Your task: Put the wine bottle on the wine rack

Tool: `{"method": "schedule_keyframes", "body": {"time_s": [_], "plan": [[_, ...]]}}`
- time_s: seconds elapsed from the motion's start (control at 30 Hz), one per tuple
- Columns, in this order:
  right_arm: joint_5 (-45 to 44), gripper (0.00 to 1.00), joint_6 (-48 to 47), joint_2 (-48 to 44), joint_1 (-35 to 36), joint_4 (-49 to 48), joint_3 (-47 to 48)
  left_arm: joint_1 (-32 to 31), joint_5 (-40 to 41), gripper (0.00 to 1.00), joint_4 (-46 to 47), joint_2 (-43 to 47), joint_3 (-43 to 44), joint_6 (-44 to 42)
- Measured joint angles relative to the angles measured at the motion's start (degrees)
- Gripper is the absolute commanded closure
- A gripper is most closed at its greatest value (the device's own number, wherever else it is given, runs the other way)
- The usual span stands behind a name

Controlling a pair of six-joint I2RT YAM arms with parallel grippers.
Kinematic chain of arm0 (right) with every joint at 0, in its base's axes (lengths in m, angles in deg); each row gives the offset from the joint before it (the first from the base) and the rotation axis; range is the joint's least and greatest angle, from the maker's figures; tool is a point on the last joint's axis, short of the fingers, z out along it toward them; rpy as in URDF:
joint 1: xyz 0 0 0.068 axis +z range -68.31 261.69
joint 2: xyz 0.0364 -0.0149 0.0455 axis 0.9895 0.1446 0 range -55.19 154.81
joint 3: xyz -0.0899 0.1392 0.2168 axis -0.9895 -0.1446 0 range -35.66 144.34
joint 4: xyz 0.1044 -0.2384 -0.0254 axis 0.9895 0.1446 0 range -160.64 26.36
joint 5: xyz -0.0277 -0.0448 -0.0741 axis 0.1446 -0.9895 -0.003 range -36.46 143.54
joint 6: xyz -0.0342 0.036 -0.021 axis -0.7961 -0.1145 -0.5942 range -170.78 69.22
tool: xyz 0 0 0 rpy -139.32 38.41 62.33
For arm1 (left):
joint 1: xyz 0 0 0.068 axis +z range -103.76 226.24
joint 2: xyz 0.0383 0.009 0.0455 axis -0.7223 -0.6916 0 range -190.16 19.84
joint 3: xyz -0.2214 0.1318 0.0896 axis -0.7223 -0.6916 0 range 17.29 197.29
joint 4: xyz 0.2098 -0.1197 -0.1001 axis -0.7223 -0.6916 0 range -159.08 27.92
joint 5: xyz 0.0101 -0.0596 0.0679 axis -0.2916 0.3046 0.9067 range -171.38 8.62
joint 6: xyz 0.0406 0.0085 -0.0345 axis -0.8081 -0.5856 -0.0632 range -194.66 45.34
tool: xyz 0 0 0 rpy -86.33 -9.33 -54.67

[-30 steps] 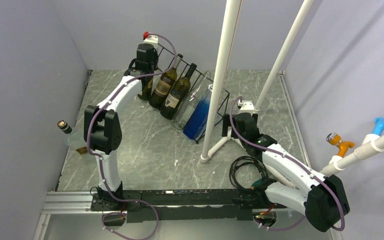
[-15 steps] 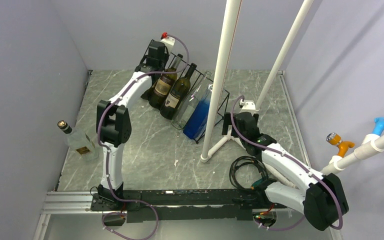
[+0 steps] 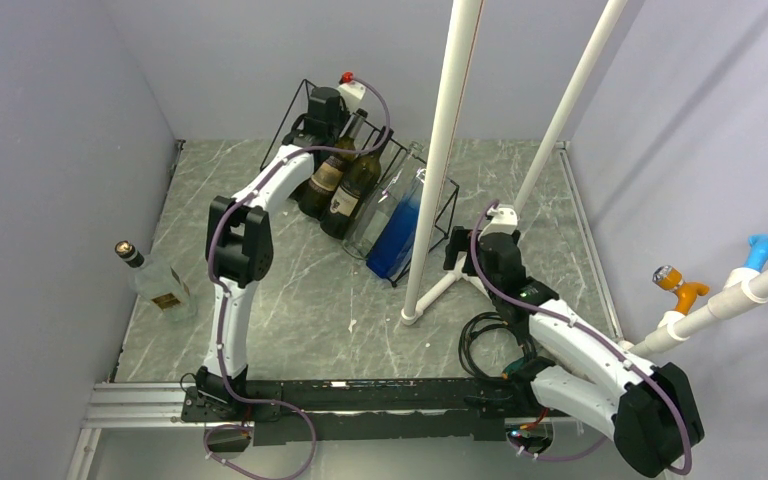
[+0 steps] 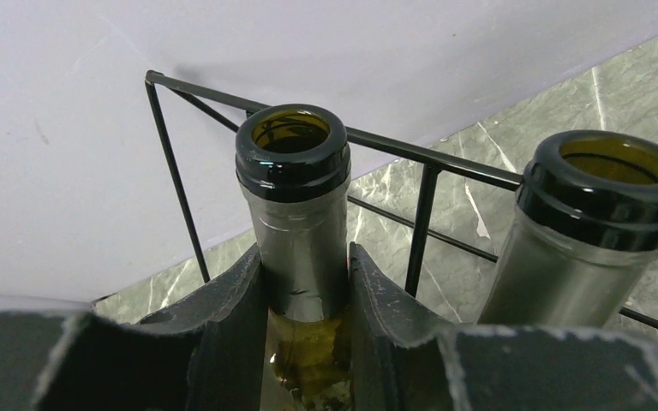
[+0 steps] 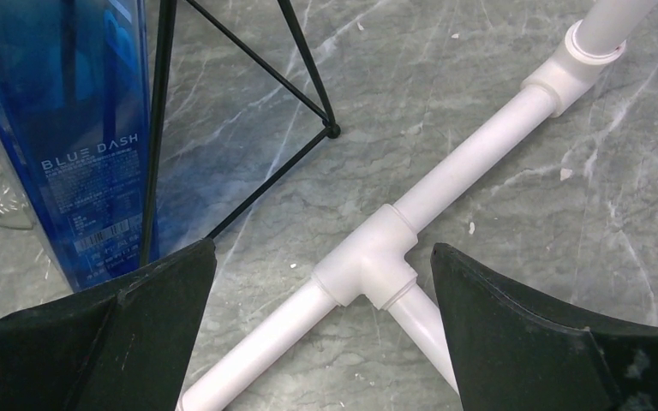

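I should let go of the wine bottle with my left gripper now, because the bottle leans in the rack with its neck at the rack's top bar.
My left gripper [image 4: 306, 257] is shut on the foil-wrapped neck of an open green wine bottle [image 4: 296, 184]. It holds the bottle at the back left of the black wire wine rack [image 4: 428, 159]. In the top view that gripper [image 3: 327, 108] is over the rack's [image 3: 291, 112] left end, and the held wine bottle's [image 3: 308, 192] body leans on the slanted bars, partly hidden by my arm. A second dark bottle's mouth [image 4: 615, 184] is close on the right. My right gripper [image 5: 323, 250] is open with nothing between its fingers, low over the table right of the rack.
On the rack also lie two dark labelled bottles [image 3: 352, 190], a clear one [image 3: 382, 208] and a blue one [image 3: 398, 232]. A clear bottle [image 3: 156, 285] stands near the left wall. White pipe stand legs [image 5: 368, 261] lie under my right gripper. Black cable coil [image 3: 488, 338] sits near my right arm's base.
My left arm has swung right along the back of the rack with the bottle in its grip. The right arm has shifted slightly.
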Motion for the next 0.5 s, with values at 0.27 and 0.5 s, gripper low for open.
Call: {"method": "schedule_keyframes", "body": {"time_s": [0.27,0.5], "plan": [[1.0,0.00,0.1,2.2,0.0,0.3,0.4,0.0,0.8,0.47,1.2,-0.9,0.3,-2.5],[1.3,0.00,0.1,2.7,0.0,1.6,1.4,0.9,1.1,0.38,1.2,-1.5,0.8,-6.1]]}}
